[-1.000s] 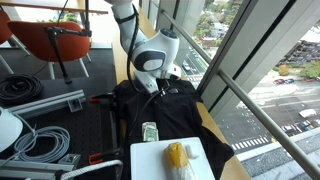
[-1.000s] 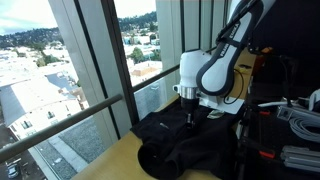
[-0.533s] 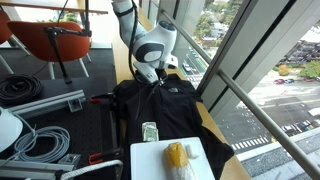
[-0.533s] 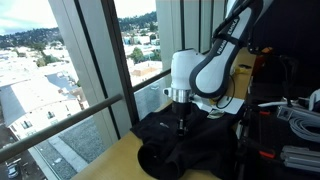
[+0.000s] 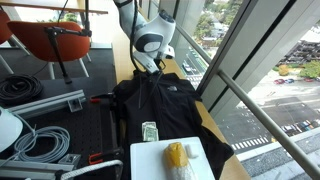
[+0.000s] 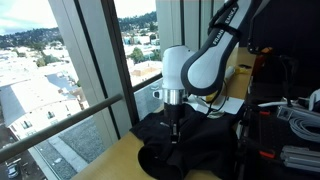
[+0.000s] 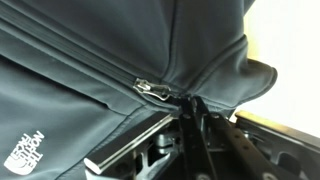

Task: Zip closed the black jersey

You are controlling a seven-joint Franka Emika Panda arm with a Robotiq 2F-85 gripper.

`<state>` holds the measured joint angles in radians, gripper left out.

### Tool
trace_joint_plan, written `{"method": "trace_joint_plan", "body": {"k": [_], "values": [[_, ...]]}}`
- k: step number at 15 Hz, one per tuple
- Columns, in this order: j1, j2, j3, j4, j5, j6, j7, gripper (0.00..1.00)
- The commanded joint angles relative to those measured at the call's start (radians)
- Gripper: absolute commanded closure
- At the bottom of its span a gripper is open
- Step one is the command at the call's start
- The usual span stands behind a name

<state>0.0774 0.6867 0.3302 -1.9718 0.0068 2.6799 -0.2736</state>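
My gripper must keep holding the zipper slider (image 7: 150, 88) and should move it about 9 cm to the left and about 2 cm back toward my base, up to the collar's edge: collar cloth is still beyond the slider, so opening now would leave it short.
The black jersey (image 5: 165, 105) lies spread on the table by the window, collar end towards the arm, white chest logo (image 7: 25, 150) showing. It also shows in an exterior view (image 6: 195, 142). My gripper (image 5: 149, 68) stands over the collar end, fingers pointing down (image 6: 175, 128). In the wrist view the two fingers (image 7: 190, 108) are pressed together right behind the metal zipper slider (image 7: 150, 88), holding its pull. The zipper line runs closed from the slider back towards the logo side. The collar (image 7: 235, 70) lies just ahead.
A white tray (image 5: 150, 160) with a yellow object (image 5: 176, 155) sits at the near end of the table, a small stack of dollar bills (image 5: 150, 131) beside it on the jersey. Cables (image 5: 40, 140) and an orange chair (image 5: 50, 40) lie at the side. Window glass and a rail (image 5: 240, 85) run along the table.
My gripper has moved steadily along the zipper towards the collar end, with the fingers staying shut. The jersey front is drawn up a little with it.
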Motion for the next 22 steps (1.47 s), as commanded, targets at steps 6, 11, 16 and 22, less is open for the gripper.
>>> {"method": "trace_joint_plan", "body": {"k": [6,11,16,22], "values": [[0.006,0.048,0.085,0.084,0.072,-0.066,-0.066,0.98],[0.004,0.067,0.103,0.095,0.066,-0.055,-0.105,0.98],[0.008,0.070,0.128,0.106,0.068,-0.055,-0.120,0.98],[0.026,0.080,0.132,0.122,0.061,-0.054,-0.118,0.98]]}}
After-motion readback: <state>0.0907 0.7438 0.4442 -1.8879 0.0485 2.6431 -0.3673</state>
